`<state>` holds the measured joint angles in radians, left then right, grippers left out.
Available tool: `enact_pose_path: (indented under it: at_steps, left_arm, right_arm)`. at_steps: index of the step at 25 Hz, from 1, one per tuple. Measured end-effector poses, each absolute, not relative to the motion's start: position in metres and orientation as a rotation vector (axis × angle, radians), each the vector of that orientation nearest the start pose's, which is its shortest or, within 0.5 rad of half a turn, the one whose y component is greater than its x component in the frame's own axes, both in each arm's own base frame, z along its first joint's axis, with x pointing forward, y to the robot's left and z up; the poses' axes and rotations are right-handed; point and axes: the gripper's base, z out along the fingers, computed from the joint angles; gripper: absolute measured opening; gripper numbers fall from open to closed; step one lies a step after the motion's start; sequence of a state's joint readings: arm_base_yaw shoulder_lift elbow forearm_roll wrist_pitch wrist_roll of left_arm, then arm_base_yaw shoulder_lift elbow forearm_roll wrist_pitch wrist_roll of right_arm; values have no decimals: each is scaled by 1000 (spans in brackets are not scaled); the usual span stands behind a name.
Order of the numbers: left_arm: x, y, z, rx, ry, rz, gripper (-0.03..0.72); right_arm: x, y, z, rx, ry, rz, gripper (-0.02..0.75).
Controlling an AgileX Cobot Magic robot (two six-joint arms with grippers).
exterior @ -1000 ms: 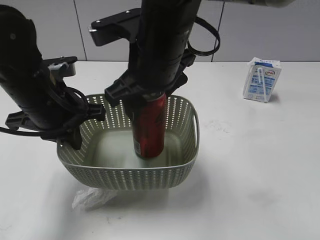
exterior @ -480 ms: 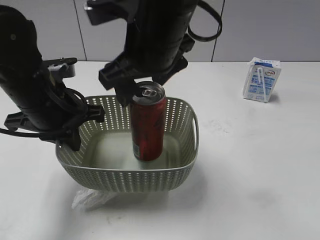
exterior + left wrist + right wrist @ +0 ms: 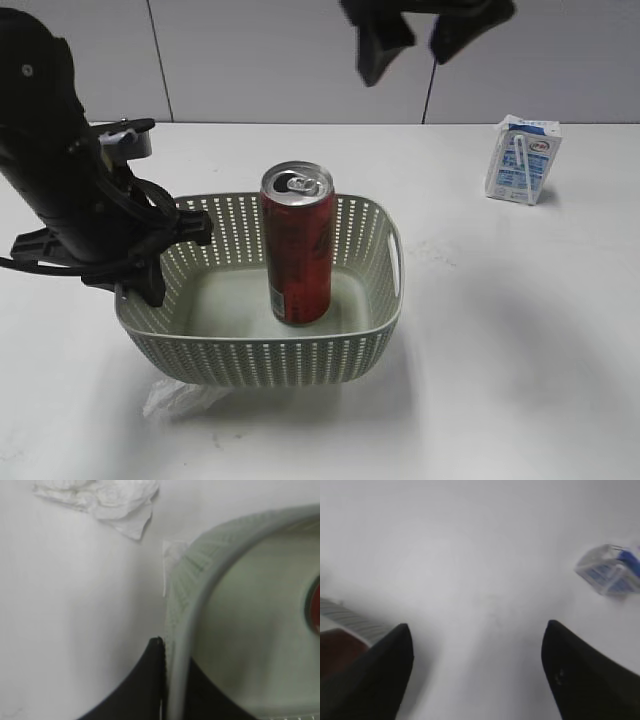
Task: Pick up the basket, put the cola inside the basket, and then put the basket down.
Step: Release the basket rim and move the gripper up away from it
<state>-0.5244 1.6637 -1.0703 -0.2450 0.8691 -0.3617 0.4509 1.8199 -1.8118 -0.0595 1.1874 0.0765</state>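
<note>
The basket (image 3: 270, 350) hangs above the white table and the crumpled tissue, so it is too early to release. My left gripper should carry the basket about 12 cm outward and to the right, past the tissue, and lower it about 5 cm first, then release it.
The sage-green slotted basket (image 3: 270, 350) is held a little above the white table. The red cola can (image 3: 298, 245) stands upright inside it, free of any gripper. My left gripper (image 3: 150, 268) is shut on the basket's left rim; in the left wrist view its black fingers (image 3: 145, 680) pinch the pale rim (image 3: 182, 645), and a sliver of the can (image 3: 315, 605) shows at the right edge. My right gripper (image 3: 408, 45) is open and empty, high above the can at the top of the exterior view; its wide-apart fingers (image 3: 570, 680) show in the right wrist view.
A small white-and-blue carton (image 3: 524, 158) stands at the back right of the table and shows in the right wrist view (image 3: 610, 572). A crumpled white tissue (image 3: 180, 397) lies under the basket's front left corner, and another shows in the left wrist view (image 3: 105, 500).
My right gripper has let go of the can and risen up and to the right, away from the basket. The can stays standing in the basket. The left gripper keeps hold of the rim.
</note>
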Motion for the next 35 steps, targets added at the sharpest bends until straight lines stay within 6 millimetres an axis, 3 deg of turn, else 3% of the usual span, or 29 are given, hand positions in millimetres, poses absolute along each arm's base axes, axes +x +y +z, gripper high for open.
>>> enact_pose_path:
  at_steps: [5,9,16,23,30,35]
  left_arm:
    - [272,-177,228,44,2972,-443,-3]
    - [282,-183,239,51,2933,-468,-3]
    - [316,-203,229,68,2970,-449,-3]
    - [348,-219,203,81,2963,-412,-3]
    - [357,-223,178,70,2964,-393,-3]
    - [360,-224,170,67,2965,-387,-3]
  right_arm:
    - [362,99,359,-344,2644,57,594]
    - [342,65,363,-280,2665,72,594]
    - [263,51,368,-278,2582,127,594]
    - [167,35,340,-266,2487,135,592]
    - [86,20,315,-254,2325,142,592]
    - [46,13,293,-246,2205,147,592]
